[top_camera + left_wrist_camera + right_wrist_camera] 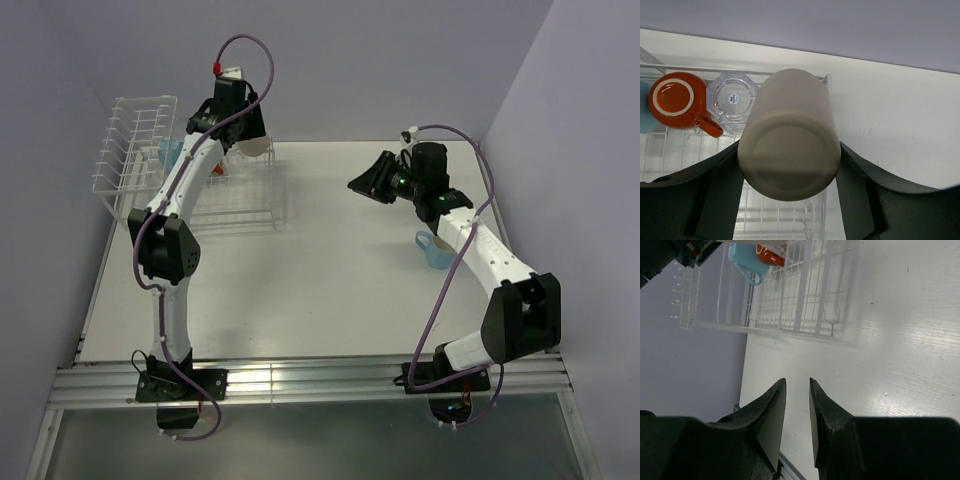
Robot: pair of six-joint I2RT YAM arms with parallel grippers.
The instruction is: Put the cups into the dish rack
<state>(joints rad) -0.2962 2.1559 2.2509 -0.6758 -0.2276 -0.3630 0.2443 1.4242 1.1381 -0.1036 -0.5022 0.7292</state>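
My left gripper should keep holding the beige cup (790, 110) for now, and needs to lower it about 8 cm and move it about 3 cm outward before letting go. The cup is well above the free rack corner beside the clear tumbler and would drop if released now.
My left gripper (790, 146) is shut on the beige cup (790, 110), whose base faces the wrist camera. It holds the cup over the far right corner of the white dish rack (140, 165). Inside the rack stand a red-orange cup (674, 99), a clear tumbler (732, 99) and a light blue mug (742, 257). A second light blue mug (433, 250) sits on the table at the right, partly hidden by my right arm. My right gripper (797, 381) hovers over the table's middle right, its jaws a little apart with nothing between them.
The rack's tall plate slots (130, 135) stand at its left end against the left wall. White tabletop (330, 270) lies between the arms. An aluminium rail (300, 380) runs along the near edge.
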